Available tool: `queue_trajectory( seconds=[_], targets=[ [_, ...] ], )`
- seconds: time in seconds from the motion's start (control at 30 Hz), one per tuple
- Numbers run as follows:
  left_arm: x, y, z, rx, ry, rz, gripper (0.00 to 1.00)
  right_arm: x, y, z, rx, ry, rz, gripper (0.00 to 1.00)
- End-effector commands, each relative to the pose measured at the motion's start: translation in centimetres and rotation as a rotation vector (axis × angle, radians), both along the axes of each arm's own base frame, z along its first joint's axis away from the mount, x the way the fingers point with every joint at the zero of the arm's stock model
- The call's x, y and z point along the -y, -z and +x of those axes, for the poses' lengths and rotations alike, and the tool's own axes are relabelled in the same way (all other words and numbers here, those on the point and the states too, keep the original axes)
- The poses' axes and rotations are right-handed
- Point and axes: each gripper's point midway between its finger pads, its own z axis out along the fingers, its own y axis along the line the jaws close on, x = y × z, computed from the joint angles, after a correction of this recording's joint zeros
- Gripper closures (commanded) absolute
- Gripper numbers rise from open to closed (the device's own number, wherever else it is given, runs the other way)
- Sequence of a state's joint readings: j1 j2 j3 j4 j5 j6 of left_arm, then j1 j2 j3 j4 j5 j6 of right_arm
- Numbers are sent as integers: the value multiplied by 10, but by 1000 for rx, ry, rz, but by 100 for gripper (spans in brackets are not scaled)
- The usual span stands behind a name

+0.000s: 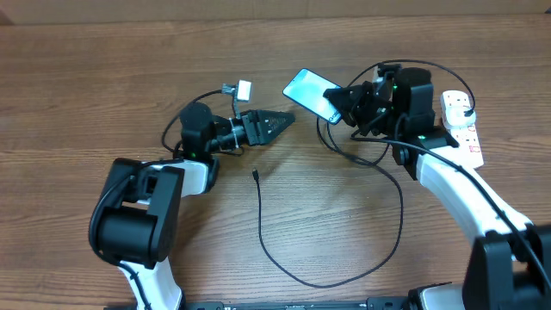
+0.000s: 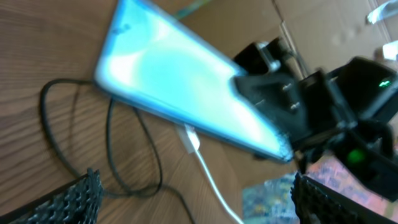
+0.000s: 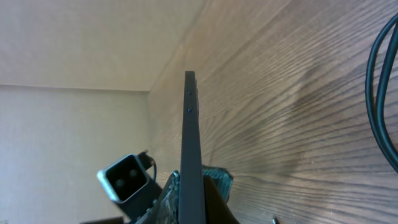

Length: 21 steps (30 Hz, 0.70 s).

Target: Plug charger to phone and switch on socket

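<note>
The left gripper will hold the phone across both sides at its free side (image 1: 298, 84) (image 2: 124, 53), so the phone's port end stays free for plugging in.
The phone (image 1: 308, 91), its light blue screen lit, is tilted up off the table and held by its right end in my right gripper (image 1: 343, 108). In the right wrist view it shows edge-on (image 3: 191, 137) with the fingers (image 3: 194, 202) clamped on both faces. In the left wrist view the phone (image 2: 174, 93) fills the upper middle. My left gripper (image 1: 281, 122) is open and empty just left of the phone, its fingers (image 2: 196, 194) wide apart. The charger cable's connector tip (image 1: 256, 175) lies free on the table; the black cable (image 1: 327, 282) loops round to the right. The socket strip (image 1: 462, 127) lies far right.
In the left wrist view, the end of the white socket strip, with its lead, shows just below the phone. A thin white lead (image 2: 205, 168) runs from the socket strip. Black cable loops (image 2: 112, 149) lie below the phone. Bare wood surrounds the cable loop.
</note>
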State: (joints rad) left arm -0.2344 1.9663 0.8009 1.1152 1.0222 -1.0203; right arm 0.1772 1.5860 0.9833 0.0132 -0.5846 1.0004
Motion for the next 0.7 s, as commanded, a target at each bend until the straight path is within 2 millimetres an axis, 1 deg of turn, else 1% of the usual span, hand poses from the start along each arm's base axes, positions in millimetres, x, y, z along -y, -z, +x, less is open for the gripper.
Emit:
queue_trajectory(
  seconds=[0.0,0.1,0.17,0.23,0.33,0.47,0.67],
  targets=[
    [5,0,15,-124,-104,-64,0,-9,-14,8,23,-29,63,96],
    [6,1,23,-216,-174,-100,0,-21,-26,13,98,-66,88,96],
    [6,2,28,-264,-206,-124,0,-24,-30,14,122,-69,89,96],
    [-2,2,42,-368,-305,-191,0,-24,-30,15,126,-61,86,96],
    [-10,-3,53,-438,-390,-271,0,-25,-30,15,126,-59,84,96],
    [-10,-10,58,-502,-425,-352,0,-32,-31,12,130,-72,84,96],
    [-6,-11,59,-601,-440,-423,0,-46,-29,10,140,-65,61,96]
  ],
)
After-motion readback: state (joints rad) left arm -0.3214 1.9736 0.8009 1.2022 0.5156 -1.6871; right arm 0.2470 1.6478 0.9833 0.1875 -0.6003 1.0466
